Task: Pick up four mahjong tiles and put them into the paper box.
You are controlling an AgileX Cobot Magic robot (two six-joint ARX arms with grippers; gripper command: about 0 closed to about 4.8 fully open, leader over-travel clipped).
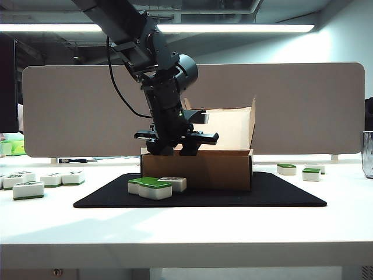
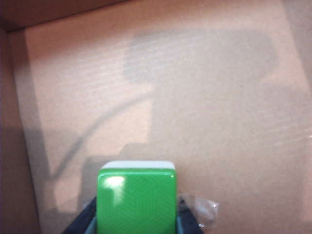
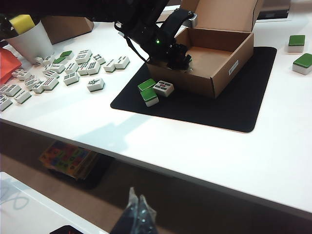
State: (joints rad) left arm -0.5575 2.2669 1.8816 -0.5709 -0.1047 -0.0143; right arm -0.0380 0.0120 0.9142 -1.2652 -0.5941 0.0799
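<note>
I need to open my left gripper now. The mahjong tile (image 2: 137,200) is low over the cardboard bottom behind the front side of the box, so it would land in the box.
My left gripper (image 1: 175,149) reaches down inside the open paper box (image 1: 198,169), just behind its front wall, in its left part. It is shut on a mahjong tile (image 2: 137,200), green back towards the camera, above the bare cardboard floor (image 2: 204,97). Three more mahjong tiles lie on the mat by the box's front left corner: two green-backed (image 3: 146,85) (image 3: 149,96) and one face up (image 3: 164,87). My right gripper (image 3: 135,202) is shut on nothing, well short of the table's front edge and higher than the tabletop.
The box stands on a black mat (image 1: 280,195). Several loose tiles (image 1: 28,188) lie on the table at the left, and two green-backed ones (image 1: 286,168) (image 1: 311,174) at the right. A white cup (image 3: 31,41) stands at the far left. A grey panel (image 1: 315,105) closes the back.
</note>
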